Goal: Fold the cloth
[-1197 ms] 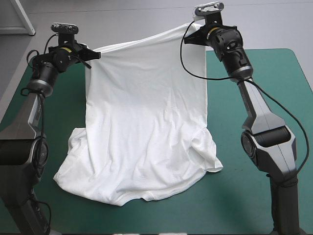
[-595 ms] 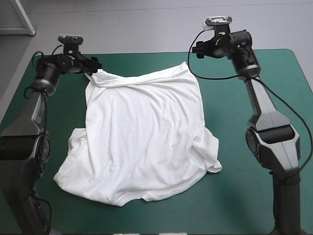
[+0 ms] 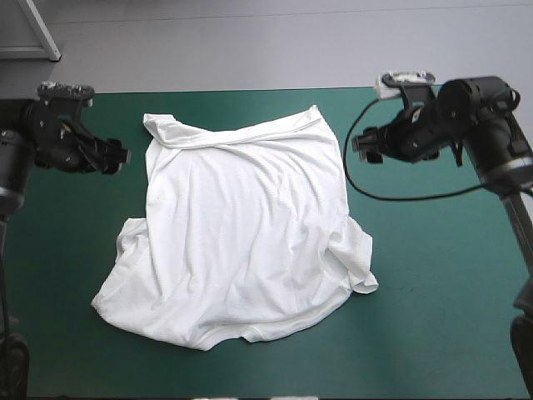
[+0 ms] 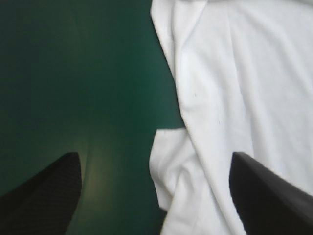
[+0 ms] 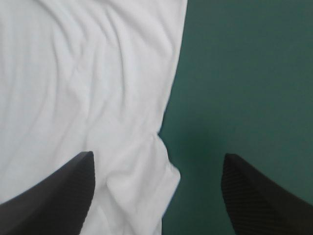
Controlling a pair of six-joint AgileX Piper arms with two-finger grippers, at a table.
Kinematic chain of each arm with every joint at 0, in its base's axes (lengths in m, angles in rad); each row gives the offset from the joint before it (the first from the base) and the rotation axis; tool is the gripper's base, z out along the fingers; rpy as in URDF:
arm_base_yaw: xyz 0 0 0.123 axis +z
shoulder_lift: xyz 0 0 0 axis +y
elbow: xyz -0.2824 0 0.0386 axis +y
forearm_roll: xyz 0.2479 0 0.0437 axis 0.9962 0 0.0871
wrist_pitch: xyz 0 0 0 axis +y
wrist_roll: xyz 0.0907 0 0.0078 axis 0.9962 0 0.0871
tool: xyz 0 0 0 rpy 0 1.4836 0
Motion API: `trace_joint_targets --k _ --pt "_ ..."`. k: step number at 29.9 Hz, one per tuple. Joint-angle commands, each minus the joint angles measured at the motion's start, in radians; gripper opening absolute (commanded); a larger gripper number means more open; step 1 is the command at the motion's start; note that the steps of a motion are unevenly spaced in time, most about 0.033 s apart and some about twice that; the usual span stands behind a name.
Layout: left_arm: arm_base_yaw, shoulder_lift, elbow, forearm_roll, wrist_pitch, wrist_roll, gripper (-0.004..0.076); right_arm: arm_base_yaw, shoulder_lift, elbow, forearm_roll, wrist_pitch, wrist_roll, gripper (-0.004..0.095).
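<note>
To fold the T-shirt, my left gripper next needs to take hold of its folded hem corner (image 3: 159, 127), which sits up in a fold while the shirt's middle (image 3: 241, 217) lies flat.
The white T-shirt (image 3: 241, 225) lies spread on the teal-green cover, wrinkled, with its far edge folded over near the table's far side and a sleeve bunched at each lower side. My left gripper (image 3: 117, 156) hovers just off the shirt's far left corner, open and holding nothing. My right gripper (image 3: 360, 147) hangs off the far right edge, also open and empty. In the left wrist view the T-shirt (image 4: 234, 98) lies ahead, its edge between the spread fingers (image 4: 44, 200). In the right wrist view the T-shirt (image 5: 83, 88) lies ahead and a fold reaches between the fingers (image 5: 264, 196).
Bare teal-green cover (image 3: 433, 275) shows to the right of the T-shirt, a narrower strip to its left (image 3: 58, 250) and along the near edge. The table's far edge runs just beyond the shirt's folded hem.
Earlier both grippers held the T-shirt's top edge raised. They let go, the edge dropped flat onto the table, and both arms drew outward to the sides.
</note>
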Motion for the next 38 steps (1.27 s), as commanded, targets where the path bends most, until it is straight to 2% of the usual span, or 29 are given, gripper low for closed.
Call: trace_joint_targets --k 1,7,12,18,24,27,31,33,34,36,38 --pt "-0.002 -0.174 0.189 -0.011 0.04 -0.036 0.0598 -0.002 -0.174 0.199 -0.003 -0.064 -0.016 0.0669" --pt "-0.001 -0.325 0.48 0.007 0.024 -0.046 0.0598 -0.002 -0.332 0.435 -0.001 -0.047 -0.016 0.0669" --pt "-0.001 -0.35 0.685 0.042 0.001 -0.095 0.0598 -0.002 -0.407 0.54 0.001 -0.039 -0.016 0.0669" --pt "-0.001 -0.348 0.88 0.042 -0.242 -0.145 0.0598 -0.002 -0.474 0.608 0.009 -0.026 -0.024 0.0669" --pt "-0.001 -0.337 0.992 0.014 -0.422 -0.175 0.0598 -0.002 -0.518 0.652 0.05 -0.026 -0.04 0.0669" --pt "-0.001 -0.286 1.018 -0.023 -0.485 -0.168 0.0598 -0.002 -0.515 0.693 0.07 -0.052 -0.064 0.0669" --pt "-0.002 -0.184 1.018 -0.053 -0.497 -0.166 0.0589 -0.002 -0.495 0.751 0.074 -0.1 -0.064 0.0669" --pt "-0.002 -0.137 1.018 -0.071 -0.5 -0.166 0.0527 -0.002 -0.471 0.777 0.095 -0.138 -0.077 0.0669" --pt "-0.002 -0.118 1.018 -0.084 -0.5 -0.164 0.0472 0.002 -0.454 0.787 0.1 -0.153 -0.079 0.0669" --pt "-0.002 -0.098 1.018 -0.095 -0.5 -0.164 0.0337 0.028 -0.416 0.79 0.105 -0.162 -0.079 0.0669" --pt "-0.002 -0.092 1.018 -0.095 -0.5 -0.155 0.0162 0.078 -0.375 0.79 0.103 -0.195 -0.055 0.0669"
